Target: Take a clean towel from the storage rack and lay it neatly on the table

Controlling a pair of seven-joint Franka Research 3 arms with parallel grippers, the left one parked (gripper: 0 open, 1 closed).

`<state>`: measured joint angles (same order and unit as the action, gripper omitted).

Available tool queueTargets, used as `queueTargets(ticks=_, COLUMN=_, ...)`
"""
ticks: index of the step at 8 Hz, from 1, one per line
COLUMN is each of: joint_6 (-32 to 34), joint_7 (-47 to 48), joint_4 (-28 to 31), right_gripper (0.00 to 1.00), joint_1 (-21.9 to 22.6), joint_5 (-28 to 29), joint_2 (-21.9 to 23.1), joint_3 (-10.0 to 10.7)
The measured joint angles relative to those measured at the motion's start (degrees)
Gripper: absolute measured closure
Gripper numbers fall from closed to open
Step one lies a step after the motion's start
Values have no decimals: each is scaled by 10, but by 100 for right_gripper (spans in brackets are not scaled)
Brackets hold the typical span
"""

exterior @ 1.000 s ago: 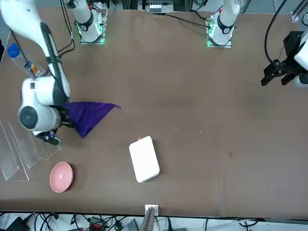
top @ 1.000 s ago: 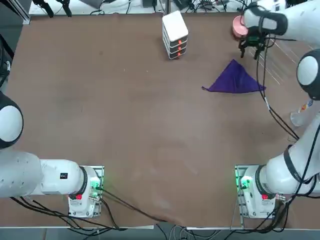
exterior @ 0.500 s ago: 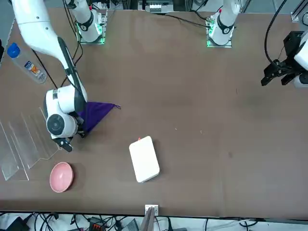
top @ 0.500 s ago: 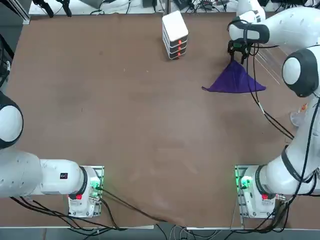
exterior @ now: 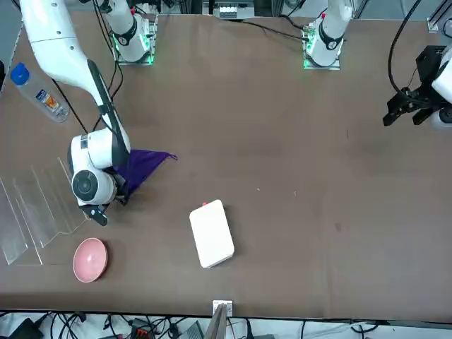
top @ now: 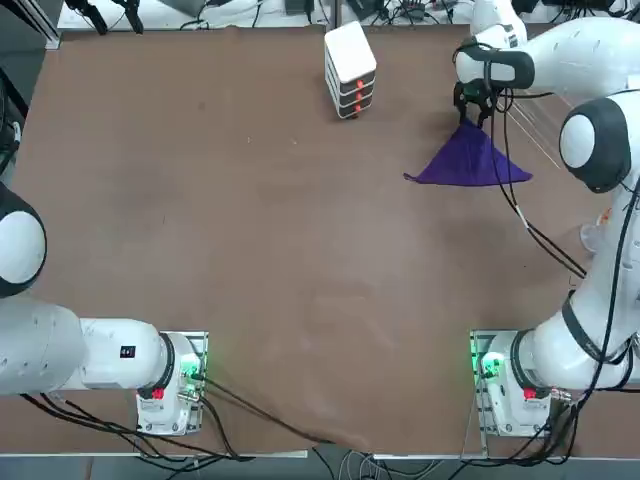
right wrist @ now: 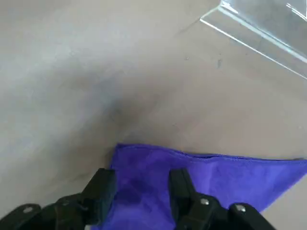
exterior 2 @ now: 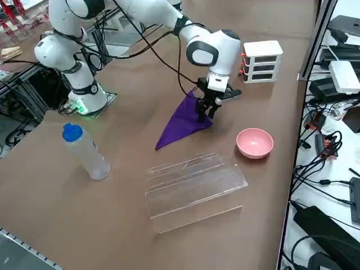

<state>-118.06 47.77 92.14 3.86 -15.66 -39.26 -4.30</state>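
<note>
The robot's right gripper will next pinch the towel by its loose top corner (exterior: 124, 198), since the towel (exterior: 146, 164) lies folded flat.
The purple towel (top: 470, 162) lies on the brown table (top: 250, 220) folded into a flat triangle, one corner toward the table's far edge. My right gripper (top: 472, 114) stands straight down on that far corner. In the wrist view its two black fingers (right wrist: 104, 188) rest on the cloth (right wrist: 220, 179) with a gap between them and flat purple fabric showing in the gap, so the gripper (right wrist: 141, 178) is open. The clear storage rack (exterior 2: 194, 183) stands just beyond the towel, toward the table's right edge, and holds nothing that I can see.
A white stacked box with orange marks (top: 350, 68) stands at the far edge, left of the gripper. A pink bowl (exterior 2: 255, 142) sits close beside the gripper and the rack. A water bottle with a blue cap (exterior 2: 84, 151) stands near the right edge.
The right gripper moved slightly toward the table's middle and came down onto the towel's far corner. Its fingers have narrowed. The towel has not shifted.
</note>
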Motion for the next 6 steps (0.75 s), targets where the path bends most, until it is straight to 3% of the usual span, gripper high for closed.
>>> queueTargets(ticks=6, joint_6=2, joint_7=20, joint_4=-14, right_gripper=32, joint_1=12, joint_5=-14, joint_2=-15, joint_3=0)
